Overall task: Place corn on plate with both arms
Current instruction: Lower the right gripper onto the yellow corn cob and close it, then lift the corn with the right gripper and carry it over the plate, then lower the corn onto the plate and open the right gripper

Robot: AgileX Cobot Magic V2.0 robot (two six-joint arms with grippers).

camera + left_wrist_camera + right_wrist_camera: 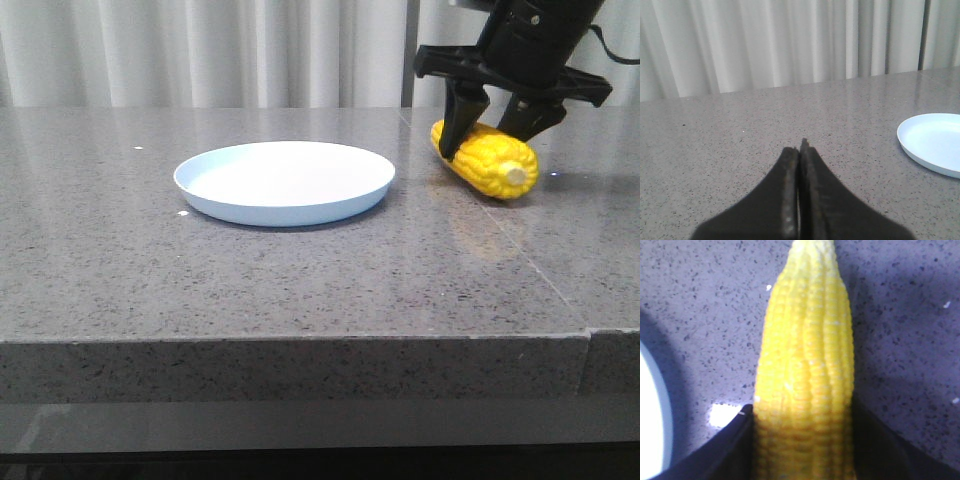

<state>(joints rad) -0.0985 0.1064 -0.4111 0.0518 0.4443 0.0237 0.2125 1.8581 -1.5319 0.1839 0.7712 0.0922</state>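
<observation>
My right gripper holds the yellow corn (487,158) beside the pale plate (285,212), short of the plate's rim in the front view. It needs to keep holding the corn and move it about 15 cm across, over the plate, before letting go.
The yellow corn (487,158) lies on the grey stone table to the right of the pale blue-white plate (285,212), its pale stub end towards the front. My right gripper (485,145) comes down over the corn with one finger on each side. In the right wrist view both fingers press against the cob's sides (802,412), so it is shut on the corn (807,355). I cannot tell whether the corn is lifted off the table. My left gripper (800,145) is shut and empty, high over bare table left of the plate (935,142); it is out of the front view.
The grey speckled table (300,280) has a front edge near the camera and a seam line at the right. White curtains hang behind it. A sliver of the plate's rim (647,415) shows beside the corn in the right wrist view.
</observation>
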